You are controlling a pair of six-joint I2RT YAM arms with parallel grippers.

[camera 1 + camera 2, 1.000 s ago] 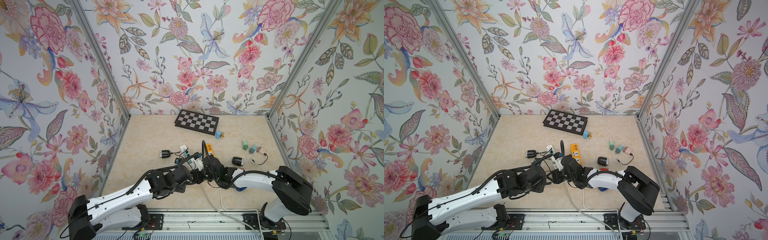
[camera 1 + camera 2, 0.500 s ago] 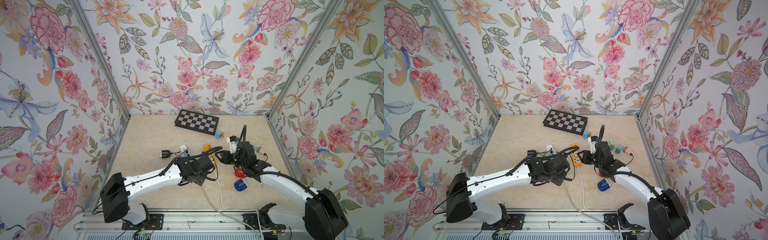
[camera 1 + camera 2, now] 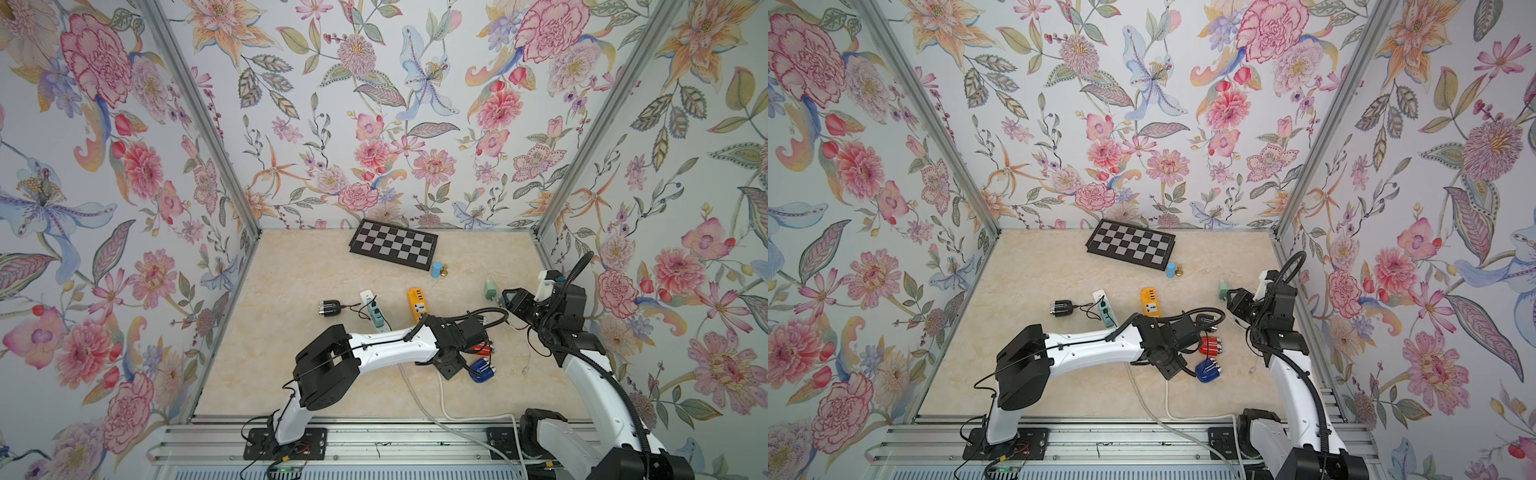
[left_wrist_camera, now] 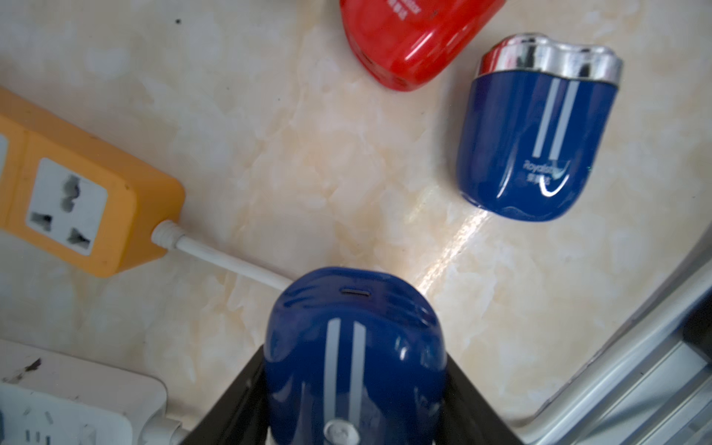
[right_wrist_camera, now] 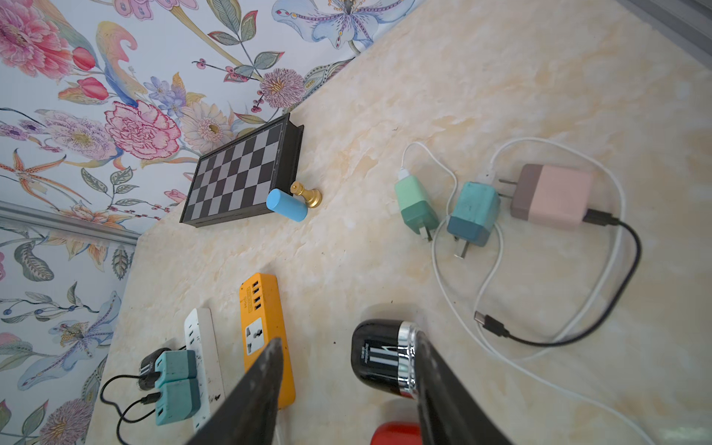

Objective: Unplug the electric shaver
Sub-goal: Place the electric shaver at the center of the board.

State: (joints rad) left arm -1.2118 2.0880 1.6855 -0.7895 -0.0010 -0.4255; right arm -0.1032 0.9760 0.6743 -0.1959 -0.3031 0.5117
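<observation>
The held shaver's port end (image 4: 354, 293) sticks out over the white cable, so I will lower the shaver onto open tabletop before my left gripper lets it go.
In the left wrist view my left gripper (image 4: 354, 362) is shut on a blue electric shaver (image 4: 354, 346). Its charging port (image 4: 356, 291) faces away and has no cable in it. In both top views the gripper (image 3: 468, 332) hides that shaver. A second blue shaver (image 4: 535, 131) and a red one (image 4: 408, 34) lie on the table just beyond. My right gripper (image 5: 346, 339) hangs open and empty above a loose black shaver (image 5: 381, 362). At the left, another black shaver (image 3: 330, 308) is wired to the white power strip (image 3: 376, 311).
An orange power strip (image 3: 417, 303) lies mid-table. A green (image 5: 416, 208), a teal (image 5: 474, 215) and a pink adapter (image 5: 551, 198) lie near the right wall among loose cables. A chessboard (image 3: 395, 249), a blue cylinder (image 3: 435, 270) and a gold pawn (image 3: 444, 271) sit at the back.
My left gripper has moved right, from beside the orange strip to over the red and blue shavers. My right arm has drawn back toward the right wall.
</observation>
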